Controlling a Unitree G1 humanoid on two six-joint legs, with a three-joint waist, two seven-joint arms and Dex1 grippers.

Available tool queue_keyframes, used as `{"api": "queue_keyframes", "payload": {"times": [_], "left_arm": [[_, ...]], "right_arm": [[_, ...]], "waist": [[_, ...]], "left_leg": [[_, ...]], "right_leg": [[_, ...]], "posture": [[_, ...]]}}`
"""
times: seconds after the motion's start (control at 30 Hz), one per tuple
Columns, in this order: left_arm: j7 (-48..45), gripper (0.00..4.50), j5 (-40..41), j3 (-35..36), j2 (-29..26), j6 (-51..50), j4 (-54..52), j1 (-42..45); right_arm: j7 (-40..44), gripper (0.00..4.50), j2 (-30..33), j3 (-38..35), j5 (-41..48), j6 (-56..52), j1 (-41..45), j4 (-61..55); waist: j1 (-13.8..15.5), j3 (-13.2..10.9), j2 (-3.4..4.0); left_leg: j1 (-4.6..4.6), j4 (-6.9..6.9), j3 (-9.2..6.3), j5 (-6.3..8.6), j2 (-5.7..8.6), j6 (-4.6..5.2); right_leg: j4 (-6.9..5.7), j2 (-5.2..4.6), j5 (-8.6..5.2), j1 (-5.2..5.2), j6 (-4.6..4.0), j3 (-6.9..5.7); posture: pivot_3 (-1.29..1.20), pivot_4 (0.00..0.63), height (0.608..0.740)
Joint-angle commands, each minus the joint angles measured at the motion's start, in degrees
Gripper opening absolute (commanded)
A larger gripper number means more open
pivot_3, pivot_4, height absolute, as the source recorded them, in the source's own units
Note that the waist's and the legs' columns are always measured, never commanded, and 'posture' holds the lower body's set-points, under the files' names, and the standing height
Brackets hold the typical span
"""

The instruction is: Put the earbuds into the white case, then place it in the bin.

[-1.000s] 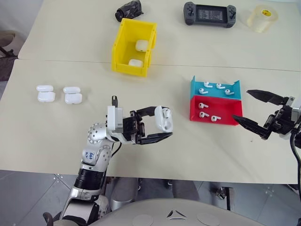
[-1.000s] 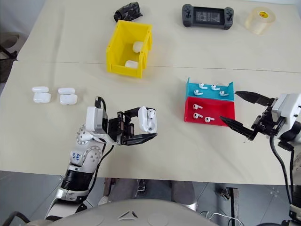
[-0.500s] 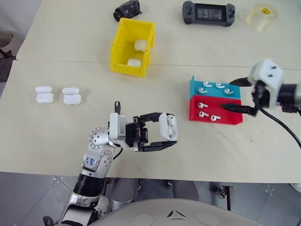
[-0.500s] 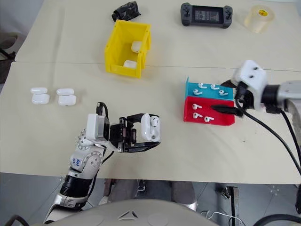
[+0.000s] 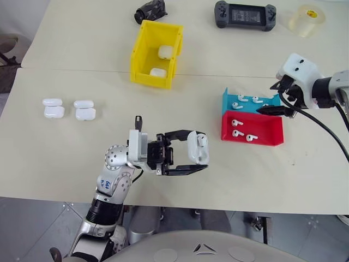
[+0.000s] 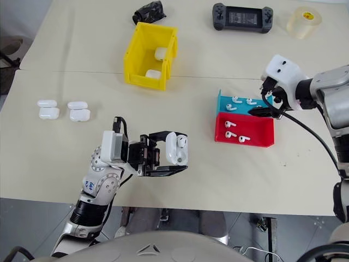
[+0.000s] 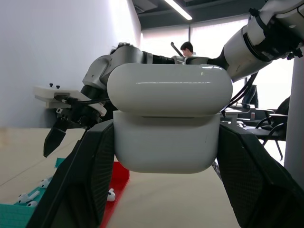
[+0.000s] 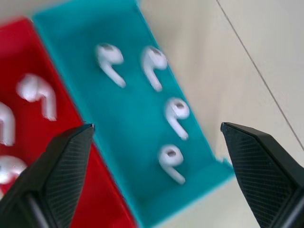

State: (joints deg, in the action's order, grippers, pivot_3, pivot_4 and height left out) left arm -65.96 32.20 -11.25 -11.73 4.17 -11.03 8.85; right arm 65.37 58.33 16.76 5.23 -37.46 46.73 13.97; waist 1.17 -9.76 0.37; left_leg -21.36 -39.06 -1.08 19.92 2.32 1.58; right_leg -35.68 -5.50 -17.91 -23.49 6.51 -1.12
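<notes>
My right gripper's fingers are still above the blue tray [image 8: 135, 137], short of the earbud, so closing now would miss. It lowers, then closes on the earbud.
My left gripper [image 5: 192, 154] is shut on a white case [image 7: 168, 118], holding it above the table, left of the trays, by its two sides. My right gripper [image 5: 267, 98] hangs open over the blue tray [image 8: 142, 142], its fingers [image 8: 57, 171] spread to either side of several earbuds [image 8: 175, 114] lying there. More earbuds [image 5: 238, 132] lie in the red tray [image 5: 267, 131] just nearer to me. The yellow bin [image 5: 139, 52] stands at the far middle with two white cases [image 5: 164, 52] inside.
Two more white cases [image 5: 53, 108] [image 5: 84, 110] lie at the left of the table. A black game controller [image 5: 243, 15], a tape roll [image 5: 306, 16] and a dark bundle [image 5: 150, 11] sit along the far edge. A person [image 7: 186, 47] stands in the background.
My right arm has swung in from the table's right side, tipping downward, first over the red tray and now over the blue one. The left gripper has moved a little nearer to me and to the right with the case.
</notes>
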Motion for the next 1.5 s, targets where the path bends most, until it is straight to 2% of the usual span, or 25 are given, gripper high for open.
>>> {"api": "queue_keyframes", "payload": {"times": [0.03, 0.3, 0.57, 0.73, 0.83, 1.03, 1.5], "left_arm": [[-0.45, 2.80, 0.47, -0.26, 0.38, 1.00, -0.69, 0.90], [-0.68, 2.80, 0.26, -0.32, 1.38, 1.65, 1.22, 2.40], [-0.62, 2.80, -0.07, -0.24, 1.62, 2.23, 1.53, 2.52], [0.05, 2.80, -0.18, 0.09, 1.42, 2.27, 1.09, 2.33], [0.13, 2.80, -0.19, 0.38, 0.92, 2.50, 0.73, 1.68], [0.80, 2.80, -0.41, 0.35, 0.92, 2.77, 0.81, 1.85], [1.43, 2.80, -0.68, 0.38, 1.30, 3.36, 1.60, 2.34]], "right_arm": [[2.42, 4.45, -0.64, 0.49, -3.18, 5.09, 4.13, 6.37], [6.61, 4.45, -4.16, 2.45, -8.96, 15.69, 9.42, 19.63], [9.93, 4.45, -6.82, 4.50, -13.83, 27.58, 10.43, 27.24], [11.41, 4.45, -7.82, 5.01, -16.32, 31.16, 11.83, 30.88], [12.12, 3.81, -8.61, 5.50, -18.05, 32.66, 13.16, 32.98], [13.97, 1.80, -8.90, 5.42, -20.20, 33.81, 14.16, 35.35], [17.08, 1.80, -9.10, 5.62, -24.00, 34.07, 14.53, 34.49]], "waist": [[-0.15, 0.00, 0.00], [-0.52, 0.00, 0.00], [-0.57, 0.00, 0.00], [-0.68, 0.00, 0.01], [-0.96, 0.00, 0.00], [-1.21, 0.00, 0.00], [-1.18, 0.00, 0.01]], "left_leg": [[0.01, 0.00, 0.02, 0.00, -0.01, -0.01], [0.01, -0.01, 0.04, -0.01, -0.02, -0.02], [0.01, -0.02, 0.04, -0.01, 0.00, -0.03], [0.02, -0.03, 0.03, -0.02, -0.01, -0.04], [0.02, -0.04, 0.03, -0.02, -0.01, -0.04], [0.02, -0.04, 0.02, -0.04, -0.01, -0.07], [0.03, -0.04, 0.01, -0.04, -0.01, -0.07]], "right_leg": [[-0.01, 0.01, 0.00, -0.01, 0.00, 0.00], [-0.06, 0.02, 0.00, -0.02, 0.00, 0.00], [-0.08, 0.01, 0.01, -0.03, 0.01, -0.03], [-0.08, 0.01, 0.01, -0.02, 0.01, -0.06], [-0.09, 0.01, 0.00, -0.02, 0.01, -0.06], [-0.13, 0.01, 0.00, -0.03, 0.01, -0.07], [-0.13, 0.01, 0.00, -0.02, 0.01, -0.06]], "posture": [[0.00, 0.150, 0.740], [0.00, 0.150, 0.740], [0.00, 0.150, 0.740], [0.00, 0.150, 0.740], [0.00, 0.150, 0.740], [0.00, 0.150, 0.740], [0.00, 0.150, 0.740]]}}
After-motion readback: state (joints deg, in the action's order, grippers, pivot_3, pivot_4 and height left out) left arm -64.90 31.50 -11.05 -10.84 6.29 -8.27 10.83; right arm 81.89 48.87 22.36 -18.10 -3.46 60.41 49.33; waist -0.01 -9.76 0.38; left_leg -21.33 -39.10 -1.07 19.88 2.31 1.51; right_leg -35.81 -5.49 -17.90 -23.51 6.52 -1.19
